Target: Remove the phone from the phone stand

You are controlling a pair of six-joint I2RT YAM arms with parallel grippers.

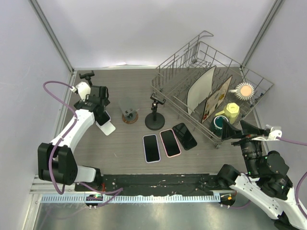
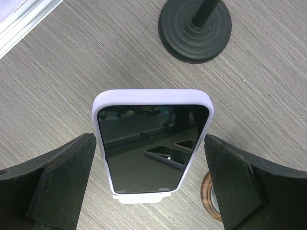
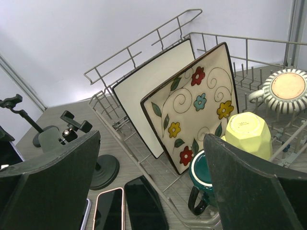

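The phone's lavender top edge stands past my left gripper's fingertips with the phone's sides between them, so closing now would catch it and it is time to close.
A phone in a lavender case (image 2: 152,139) leans with its dark screen up on a small white phone stand (image 2: 144,197). In the top view the phone (image 1: 107,126) sits at the left of the table. My left gripper (image 2: 149,142) is open, with one finger (image 2: 57,177) on each side of the phone and a gap to both. In the top view the left gripper (image 1: 100,111) hovers right over it. My right gripper (image 3: 151,139) is open and empty, held near the front corner of the dish rack (image 1: 235,130).
Three phones lie flat side by side at mid-table (image 1: 170,142). A black pole stand with a round base (image 1: 155,120) and a small grey holder on a wooden disc (image 1: 128,112) stand behind them. A wire dish rack (image 1: 177,72) with plates and mugs fills the right.
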